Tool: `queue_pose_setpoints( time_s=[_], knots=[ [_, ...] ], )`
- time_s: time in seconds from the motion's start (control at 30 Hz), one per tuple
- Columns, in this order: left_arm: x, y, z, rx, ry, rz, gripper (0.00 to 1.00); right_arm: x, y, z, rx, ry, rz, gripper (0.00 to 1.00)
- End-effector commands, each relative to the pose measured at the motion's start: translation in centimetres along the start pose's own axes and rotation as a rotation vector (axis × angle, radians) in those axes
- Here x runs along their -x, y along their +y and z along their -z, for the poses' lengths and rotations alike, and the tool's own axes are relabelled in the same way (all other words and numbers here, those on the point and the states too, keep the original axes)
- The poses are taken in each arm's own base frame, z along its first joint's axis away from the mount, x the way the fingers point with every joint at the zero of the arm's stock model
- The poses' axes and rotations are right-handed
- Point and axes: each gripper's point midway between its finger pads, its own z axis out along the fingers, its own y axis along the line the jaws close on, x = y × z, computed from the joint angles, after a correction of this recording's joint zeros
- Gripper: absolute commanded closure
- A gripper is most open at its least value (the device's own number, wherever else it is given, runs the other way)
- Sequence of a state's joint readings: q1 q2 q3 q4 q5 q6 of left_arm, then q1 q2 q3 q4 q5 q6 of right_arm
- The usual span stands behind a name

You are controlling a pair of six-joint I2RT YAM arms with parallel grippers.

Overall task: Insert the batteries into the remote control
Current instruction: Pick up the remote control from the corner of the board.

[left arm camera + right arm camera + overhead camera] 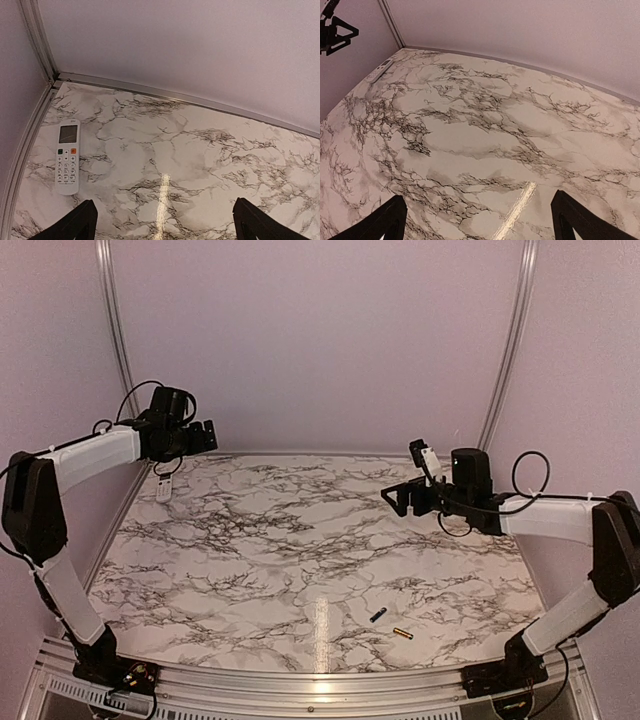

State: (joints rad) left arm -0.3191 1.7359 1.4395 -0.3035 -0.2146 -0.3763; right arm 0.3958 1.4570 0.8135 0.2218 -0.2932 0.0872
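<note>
I will pick up the remote control by its keypad end (66, 180) next with my left gripper. My right gripper can then take it, as this leaves the remote control's display end (68, 133) free.
The white remote control (67, 156) lies face up by the far-left wall, with its dark display, orange mark and buttons showing; it also shows in the top view (165, 487) and faintly in the right wrist view (381, 70). The two batteries lie at the near right of the table: the dark one (378, 615) and the gold one (402, 634). My left gripper (205, 435) hangs open and empty above the remote's corner. My right gripper (398, 497) is open and empty, raised over the right side, far from the batteries.
The marble-patterned table (300, 550) is bounded by pale walls with metal rails (118, 330) at the back corners. A metal strip (300, 685) runs along the near edge.
</note>
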Motion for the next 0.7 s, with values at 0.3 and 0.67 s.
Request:
queue_pose_setpoints(
  time_s=[0.3,0.67],
  knots=[
    [-2.8,15.0,-6.2,0.299,0.185,0.063,0.02,-0.1,0.1,0.5,0.084,-0.018,-0.053,0.01],
    [-6.0,18.8,-10.8,0.373,0.273,0.069,0.09,-0.3,0.2,0.2,0.115,-0.009,-0.057,0.01]
  ],
)
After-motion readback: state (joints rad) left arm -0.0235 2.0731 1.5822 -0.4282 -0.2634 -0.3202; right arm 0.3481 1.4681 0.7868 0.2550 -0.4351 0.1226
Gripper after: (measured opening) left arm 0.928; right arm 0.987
